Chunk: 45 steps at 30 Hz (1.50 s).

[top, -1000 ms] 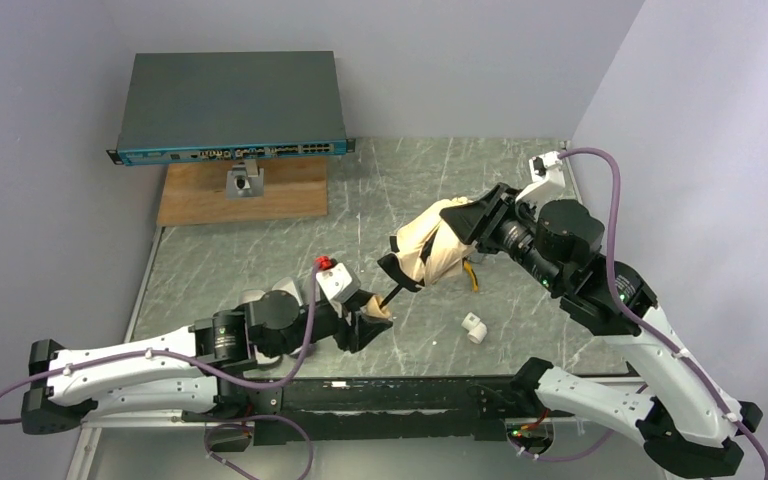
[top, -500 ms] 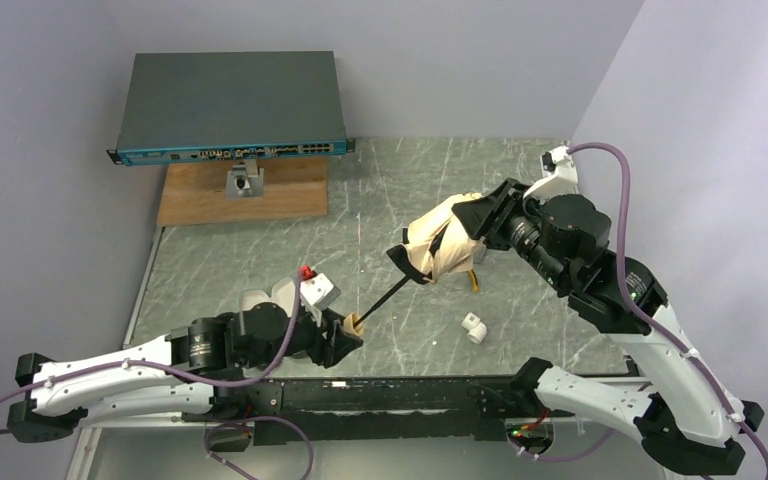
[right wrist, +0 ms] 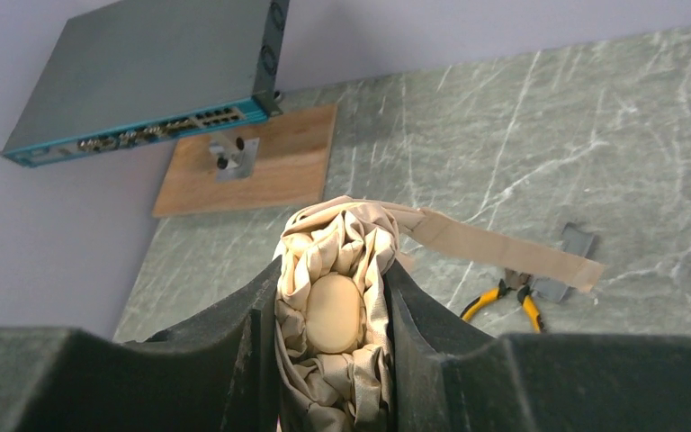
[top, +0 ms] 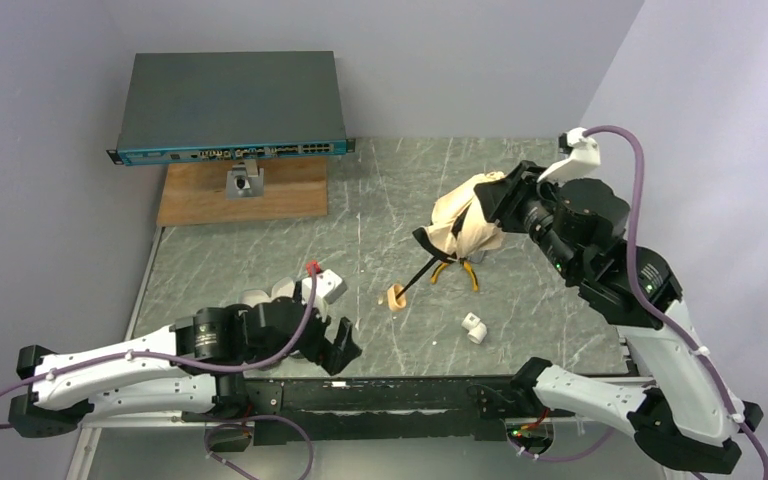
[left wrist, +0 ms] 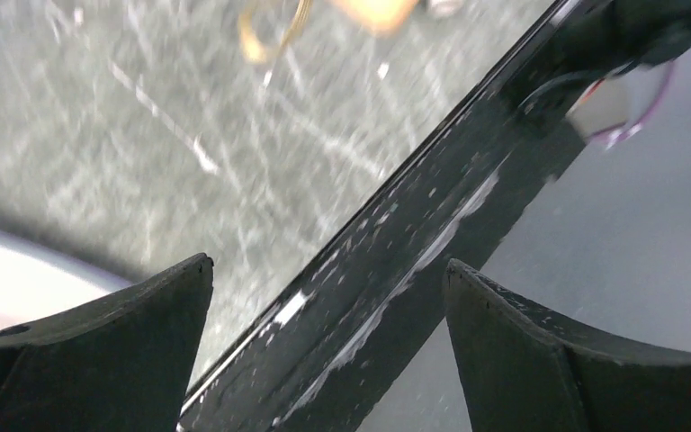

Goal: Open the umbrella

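I should next grab the umbrella's black shaft (top: 420,273) with my left gripper, between the tan handle and the canopy. The canopy then stays free to open.
My right gripper (top: 495,200) is shut on the umbrella (top: 468,218), clamping its folded cream canopy and holding it above the table at the right rear. In the right wrist view the fingers (right wrist: 234,342) press the bunched fabric on both sides of the oval cap (right wrist: 333,310), and the beige strap tab (right wrist: 504,247) hangs out to the right. The black shaft (top: 420,275) runs down-left to the tan handle (top: 396,296), which hangs free above the table. My left gripper (top: 343,345) stands open and empty near the front edge, apart from the handle. Its wrist view shows only the black front rail (left wrist: 396,261) between its fingers (left wrist: 144,333).
Yellow-handled pliers (top: 457,268) lie under the umbrella. A white fitting (top: 475,327) sits near the front right. Lavender-grey case shells (top: 265,295) lie beside the left arm. A network switch (top: 230,105) stands over a wooden board (top: 245,190) at the back left.
My left gripper has let go of the tan handle, opened wide and drawn back toward the front edge. The right arm has carried the canopy back and right, leaving more shaft showing.
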{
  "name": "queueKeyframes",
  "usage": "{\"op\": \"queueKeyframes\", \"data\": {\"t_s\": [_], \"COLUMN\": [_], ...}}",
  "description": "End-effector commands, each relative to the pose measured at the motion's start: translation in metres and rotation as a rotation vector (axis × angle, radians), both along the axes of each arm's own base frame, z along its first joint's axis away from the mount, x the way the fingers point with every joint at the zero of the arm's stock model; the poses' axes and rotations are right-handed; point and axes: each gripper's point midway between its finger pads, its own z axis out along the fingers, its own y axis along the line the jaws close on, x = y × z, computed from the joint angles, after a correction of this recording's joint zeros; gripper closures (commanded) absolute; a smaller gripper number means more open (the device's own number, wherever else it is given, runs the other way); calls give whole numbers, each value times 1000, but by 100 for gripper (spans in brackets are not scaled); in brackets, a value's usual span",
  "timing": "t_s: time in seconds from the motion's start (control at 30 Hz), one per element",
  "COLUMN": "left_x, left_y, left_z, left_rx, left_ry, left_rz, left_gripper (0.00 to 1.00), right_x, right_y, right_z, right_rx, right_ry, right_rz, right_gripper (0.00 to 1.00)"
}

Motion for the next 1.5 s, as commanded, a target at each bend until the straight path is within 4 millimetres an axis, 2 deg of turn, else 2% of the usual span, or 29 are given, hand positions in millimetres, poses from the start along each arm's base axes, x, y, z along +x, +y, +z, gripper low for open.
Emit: {"op": "queueKeyframes", "data": {"t_s": [0.0, 0.13, 0.23, 0.33, 0.43, 0.5, 0.7, 0.73, 0.8, 0.97, 1.0, 1.03, 1.07, 1.1, 1.17, 1.33, 1.47], "left_x": [23, 38, 49, 56, 63, 65, 64, 62, 59, 41, 36, 32, 28, 26, 27, 43, 47], "left_y": [-35, -63, -87, -111, -122, -124, -113, -112, -110, -109, -112, -114, -117, -119, -119, -109, -121], "left_z": [78, 97, 100, 93, 87, 81, 75, 74, 77, 92, 97, 103, 107, 110, 114, 99, 102], "left_rx": [-198, -187, -146, -95, -72, -76, -130, -143, -182, -283, -313, -342, -364, -372, -362, -252, -352], "left_ry": [-170, -255, -277, -271, -264, -261, -258, -261, -268, -198, -174, -144, -117, -93, -43, 106, 235], "left_rz": [1, -9, -7, -10, 19, 33, 68, 58, 43, 0, -14, -19, -24, -24, 20, 194, 172], "left_gripper": [1, 3, 7, 10, 13, 19, 53, 63, 98, 100, 100, 100, 100, 100, 100, 100, 100], "right_x": [5, 7, 8, 7, 7, 7, 10, 10, 13, 28, 30, 32, 33, 35, 36, 27, 16], "right_y": [29, 49, 63, 74, 82, 87, 95, 98, 103, 108, 109, 109, 109, 107, 100, 76, 51], "right_z": [9, 4, 0, -3, -7, -8, -12, -13, -16, -29, -31, -34, -36, -38, -41, -38, -38], "right_rx": [78, 81, 79, 89, 89, 91, 94, 98, 106, 93, 88, 84, 76, 64, 42, 15, 8], "right_ry": [2, 47, 83, 105, 128, 138, 158, 164, 179, 215, 222, 228, 230, 229, 225, 190, 172], "right_rz": [88, 155, 206, 248, 277, 296, 323, 336, 358, 362, 371, 376, 376, 365, 341, 277, 207], "right_gripper": [100, 100, 100, 100, 100, 100, 100, 100, 100, 98, 83, 58, 26, 3, 0, 0, 0]}}
